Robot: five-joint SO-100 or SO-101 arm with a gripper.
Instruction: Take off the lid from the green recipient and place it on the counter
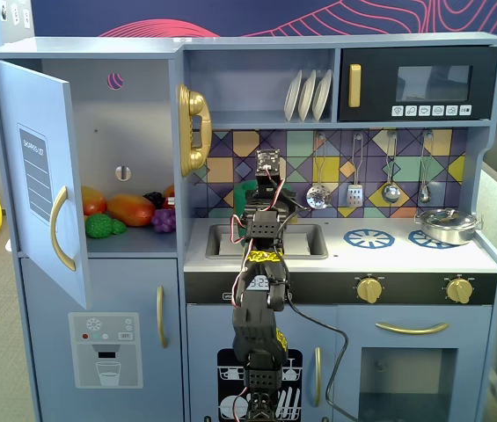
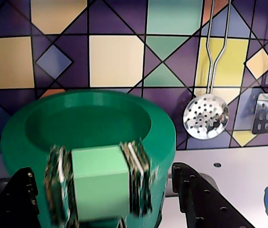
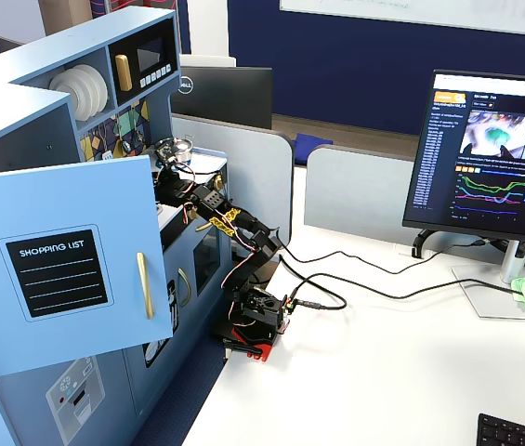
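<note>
My gripper grabs the lid by its pale green block handle next. Then I uncover the green recipient (image 1: pixel 241 198).
In the wrist view the green pot (image 2: pixel 162 142) fills the lower left, standing in the sink before the tiled back wall. Its top is a wide green rim round a shallow hollow. A light green block with ribbed sides (image 2: pixel 100 180) is on its near face. No raised centre handle shows, so I cannot tell the lid from the pot. My gripper (image 2: pixel 103 171) is open, one black finger on each side of the pot and clear of it. In a fixed view the arm (image 1: pixel 261 290) hides the pot over the sink (image 1: pixel 308 239).
A silver pan (image 1: pixel 446 226) sits on the right burner, with a blue burner ring (image 1: pixel 369 237) between it and the sink. A skimmer (image 2: pixel 206 116) and a spatula (image 2: pixel 266 113) hang on the wall right of the pot. The cupboard door (image 1: pixel 41 176) stands open at left.
</note>
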